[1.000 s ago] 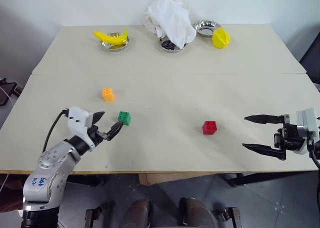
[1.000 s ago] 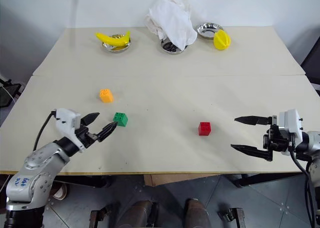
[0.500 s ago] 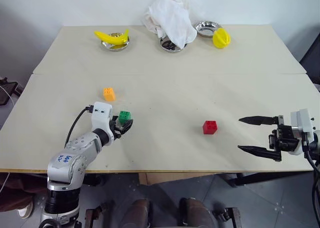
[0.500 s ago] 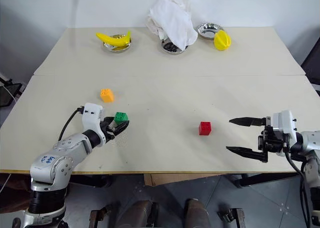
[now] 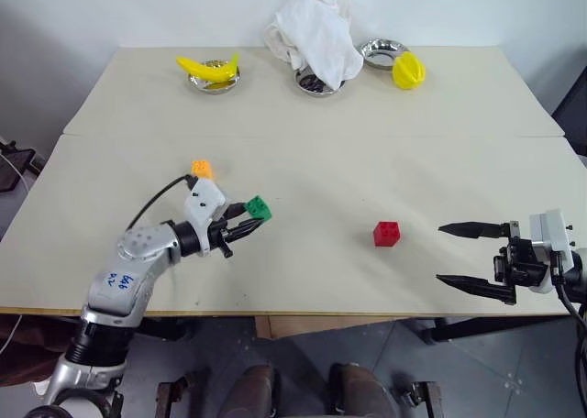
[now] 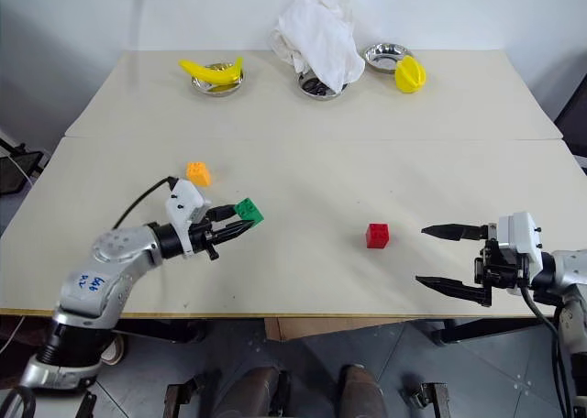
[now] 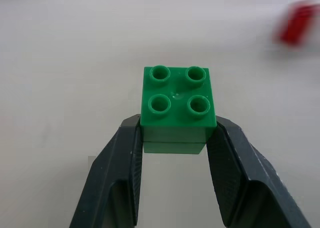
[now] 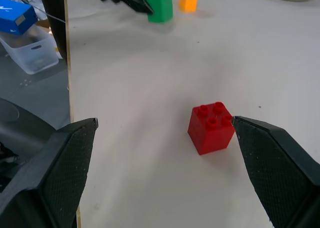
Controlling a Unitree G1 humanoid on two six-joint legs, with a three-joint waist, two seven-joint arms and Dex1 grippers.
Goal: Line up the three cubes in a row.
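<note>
The green cube is hanging well short of the spot beside the red cube, so my left gripper should move it about 13 cm across toward the red cube and about 3 cm down before letting it go.
My left gripper (image 5: 246,224) is shut on the green cube (image 5: 259,208), with a black finger on each side of it (image 7: 178,100). The cube seems to hang just above the table. Behind the left hand, the orange cube (image 5: 202,168) rests on the table. The red cube (image 5: 387,234) sits right of centre, studs up. My right gripper (image 5: 439,252) stands open to the right of the red cube (image 8: 211,127), pointing at it, and a gap separates the cube from both fingers.
Along the table's far edge are a banana (image 5: 209,68) in a metal bowl, a white cloth (image 5: 315,33) draped over another bowl, and a yellow fruit toy (image 5: 407,71) by a third bowl (image 5: 378,49). A seam (image 5: 367,135) runs across the table.
My left gripper has closed on the green cube, and it has carried the cube to the right, toward the red cube, while the wrist turned. The right gripper has stayed open and in place.
</note>
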